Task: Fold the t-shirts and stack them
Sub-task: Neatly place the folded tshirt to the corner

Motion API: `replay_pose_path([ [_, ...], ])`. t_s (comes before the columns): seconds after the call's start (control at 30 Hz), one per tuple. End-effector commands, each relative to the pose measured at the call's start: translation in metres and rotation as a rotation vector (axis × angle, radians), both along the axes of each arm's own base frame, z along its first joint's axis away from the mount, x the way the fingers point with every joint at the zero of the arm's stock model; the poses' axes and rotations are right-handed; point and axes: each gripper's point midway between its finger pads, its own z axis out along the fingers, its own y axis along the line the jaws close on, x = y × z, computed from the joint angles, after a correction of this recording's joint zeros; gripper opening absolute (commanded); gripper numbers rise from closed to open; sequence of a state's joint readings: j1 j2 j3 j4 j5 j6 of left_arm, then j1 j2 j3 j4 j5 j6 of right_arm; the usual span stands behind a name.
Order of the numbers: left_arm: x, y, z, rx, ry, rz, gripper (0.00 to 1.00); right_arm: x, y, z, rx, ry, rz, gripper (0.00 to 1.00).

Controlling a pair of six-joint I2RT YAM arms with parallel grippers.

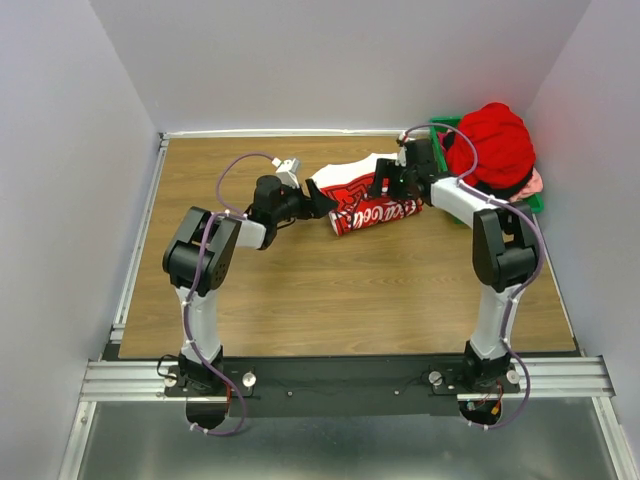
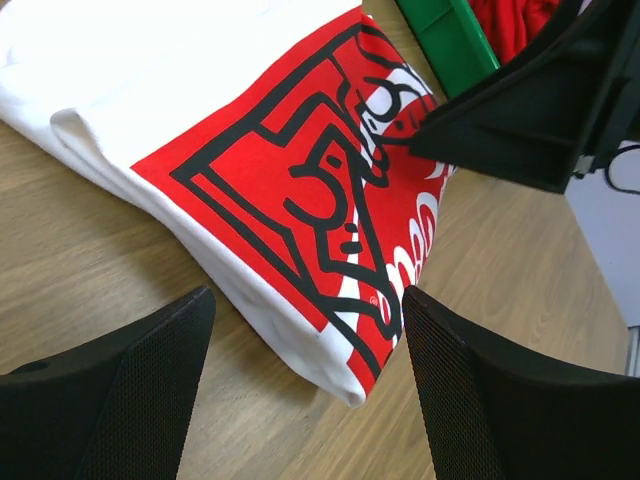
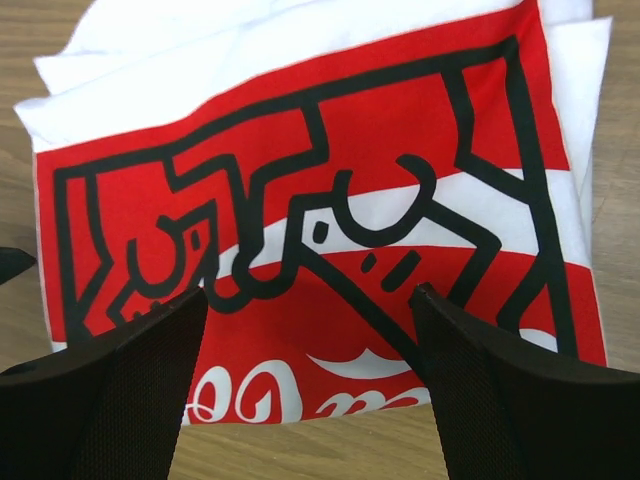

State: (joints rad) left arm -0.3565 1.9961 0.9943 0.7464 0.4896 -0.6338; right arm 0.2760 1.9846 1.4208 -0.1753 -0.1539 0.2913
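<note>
My left gripper grabs the white t-shirt's folded edge away from the green bin [image 1: 447, 127] next, to drag the shirt still folded for stacking.
The white t-shirt with the red-and-white print [image 1: 368, 205] lies folded on the wooden table; it shows in the left wrist view [image 2: 290, 190] and in the right wrist view [image 3: 320, 230]. My left gripper [image 1: 326, 200] is open at the shirt's left end, its fingers astride the folded corner [image 2: 305, 330]. My right gripper [image 1: 392, 186] is open just above the shirt's right part [image 3: 310, 330], holding nothing. A red t-shirt [image 1: 492, 143] is heaped in the green bin [image 1: 447, 127] at the back right, with pink and dark cloth [image 1: 530, 186] under it.
The green bin's edge [image 2: 447, 40] shows close beyond the shirt in the left wrist view. The right gripper's black body [image 2: 530, 110] hangs over the shirt's far end. White walls close the table on three sides.
</note>
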Motion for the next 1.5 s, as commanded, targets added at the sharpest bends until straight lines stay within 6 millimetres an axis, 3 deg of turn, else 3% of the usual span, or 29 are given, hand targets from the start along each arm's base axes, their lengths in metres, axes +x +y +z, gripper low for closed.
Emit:
replay_pose_path([
  [0.0,0.0,-0.007,-0.005,-0.058,0.02,-0.024,0.83,-0.006,0.007,-0.027,0.019,0.046,0.019,0.89],
  [0.13,0.004,-0.004,-0.025,-0.02,0.09,0.02,0.83,-0.013,0.002,-0.054,-0.008,0.101,0.001,0.89],
  [0.27,0.011,-0.003,-0.034,0.016,0.118,0.058,0.83,-0.017,0.001,-0.065,-0.009,0.127,-0.006,0.89],
  [0.47,0.025,-0.006,-0.045,0.059,0.16,0.104,0.83,-0.018,0.0,-0.064,-0.011,0.126,-0.01,0.88],
  [0.9,0.031,-0.024,-0.056,0.148,0.218,0.125,0.8,-0.02,-0.001,-0.049,-0.001,0.101,-0.012,0.89],
  [1.0,0.031,-0.025,-0.058,0.161,0.229,0.127,0.71,-0.02,-0.001,-0.047,0.0,0.098,-0.012,0.89],
  [1.13,0.032,-0.025,-0.061,0.176,0.239,0.133,0.33,-0.021,0.0,-0.045,0.008,0.097,-0.008,0.89],
  [1.23,0.037,-0.024,-0.059,0.196,0.229,0.133,0.16,-0.022,0.001,-0.042,0.012,0.094,-0.004,0.89],
  [1.27,0.036,-0.022,-0.064,0.213,0.242,0.134,0.06,-0.022,0.001,-0.041,0.013,0.092,-0.001,0.88],
  [1.33,0.039,-0.019,-0.065,0.25,0.233,0.13,0.0,-0.024,0.001,-0.036,0.011,0.081,0.004,0.89],
  [1.47,0.049,-0.004,-0.058,0.331,0.195,0.132,0.0,-0.024,-0.005,-0.018,-0.004,0.039,-0.006,0.9],
])
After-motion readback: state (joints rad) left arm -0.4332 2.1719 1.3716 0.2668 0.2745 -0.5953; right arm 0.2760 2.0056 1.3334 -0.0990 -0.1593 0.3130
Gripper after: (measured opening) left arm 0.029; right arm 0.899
